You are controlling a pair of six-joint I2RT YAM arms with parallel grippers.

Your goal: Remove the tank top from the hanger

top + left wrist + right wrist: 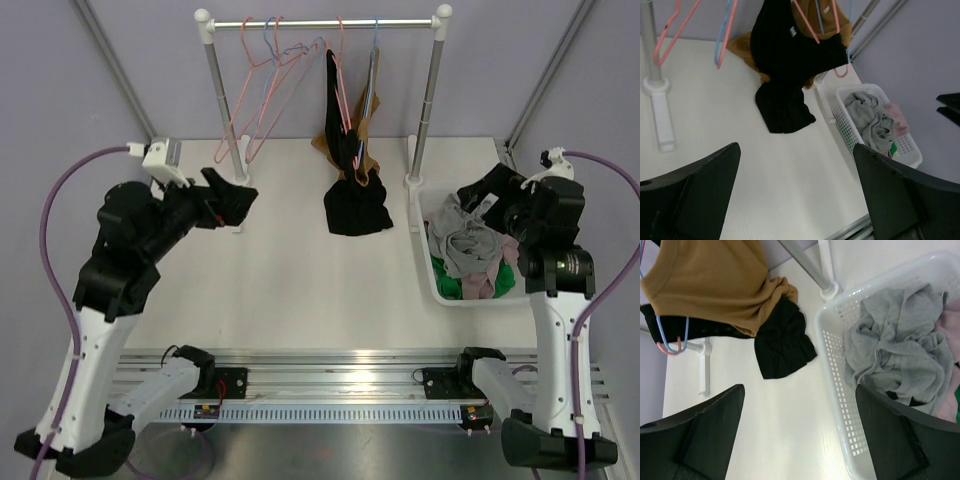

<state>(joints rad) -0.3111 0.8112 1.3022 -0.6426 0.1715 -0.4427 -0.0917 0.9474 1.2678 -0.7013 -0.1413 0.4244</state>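
My left gripper reaches the pink hanger and grabs its near arm below the hook [344, 88] [835, 16] next, leaving the tank top free for my right gripper to remove.
A black tank top [352, 190] hangs from a pink hanger [343, 95] on the rail, its lower end pooled on the table. It also shows in the left wrist view [790, 60] and the right wrist view [782, 340]. A brown garment [715, 285] hangs right behind it on a blue hanger [672, 337]. My left gripper [238, 198] is open and empty, raised left of the tank top. My right gripper [492, 190] is open and empty above the basket, right of the tank top.
A white basket [437, 285] of grey, pink and green clothes stands at the right. The white rack [210, 70] holds empty pink and blue hangers [265, 90] on its left half. Its feet [240, 185] rest on the table.
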